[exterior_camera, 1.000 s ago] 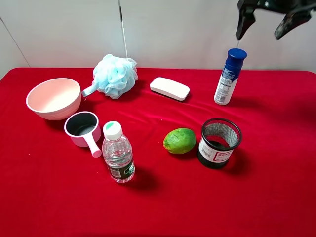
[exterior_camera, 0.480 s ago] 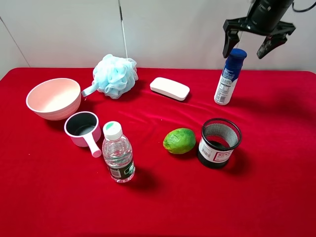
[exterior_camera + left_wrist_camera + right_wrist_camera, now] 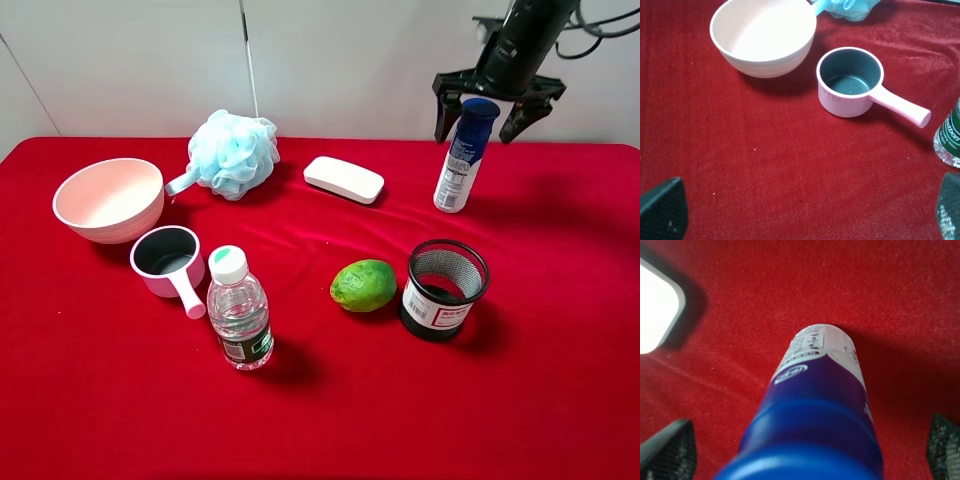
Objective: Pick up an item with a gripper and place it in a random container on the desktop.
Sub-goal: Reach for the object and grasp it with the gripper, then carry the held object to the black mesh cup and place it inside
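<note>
The right gripper grabs the white bottle by its dark-blue end with the cap next, to place the bottle in the black wire-mesh cup.
The white bottle with the dark-blue cap stands upright at the back right of the red desktop. My right gripper is open, with one finger on each side of the cap and not touching it. In the right wrist view the bottle fills the middle between the fingertips. The black wire-mesh cup stands nearer the front, below the bottle in the high view. My left gripper is open and empty over the cloth near the handled cup; it is out of the high view.
A pink bowl, a handled cup and a clear water bottle stand on the left. A blue bath pouf and a white box lie at the back. A green lime lies beside the mesh cup.
My right gripper has come down and to the left from above the bottle, and its open fingers now straddle the blue cap. Nothing else has moved.
</note>
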### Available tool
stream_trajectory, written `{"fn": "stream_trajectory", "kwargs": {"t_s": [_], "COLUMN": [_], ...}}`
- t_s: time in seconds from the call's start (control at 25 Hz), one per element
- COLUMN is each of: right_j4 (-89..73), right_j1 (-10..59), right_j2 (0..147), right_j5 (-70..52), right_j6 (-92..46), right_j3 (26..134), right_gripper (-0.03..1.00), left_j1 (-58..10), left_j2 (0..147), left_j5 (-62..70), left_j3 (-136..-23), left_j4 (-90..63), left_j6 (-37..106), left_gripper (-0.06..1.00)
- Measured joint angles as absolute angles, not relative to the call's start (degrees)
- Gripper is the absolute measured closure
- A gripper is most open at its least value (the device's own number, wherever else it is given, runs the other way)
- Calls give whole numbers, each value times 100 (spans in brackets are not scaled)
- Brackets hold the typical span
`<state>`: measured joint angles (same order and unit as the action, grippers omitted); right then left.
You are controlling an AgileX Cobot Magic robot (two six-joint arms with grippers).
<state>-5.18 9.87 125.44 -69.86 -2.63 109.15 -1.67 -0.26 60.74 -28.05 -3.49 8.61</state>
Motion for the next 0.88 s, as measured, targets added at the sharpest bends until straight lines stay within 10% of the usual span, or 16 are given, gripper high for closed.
{"fn": "stream_trajectory", "kwargs": {"t_s": [0.4, 0.64, 0.88], "right_j4": [-437, -366, -349], "right_j1": [995, 995, 995], "right_j2": [12710, 12710, 12710], "right_j5": [-6986, -6986, -6986], "right_j6": [-198, -193, -172], "right_j3": [10915, 10915, 10916], "right_gripper": [29, 59, 59], "left_j1": [-167, -167, -167], "left_j2": [-26, -26, -26], "left_j5": [6074, 6074, 6074], "left_j3": [-2805, -2805, -2805], "left_j4": [-349, -349, -349], "left_j6": [861, 861, 861], "left_gripper": [-5, -5, -5]}}
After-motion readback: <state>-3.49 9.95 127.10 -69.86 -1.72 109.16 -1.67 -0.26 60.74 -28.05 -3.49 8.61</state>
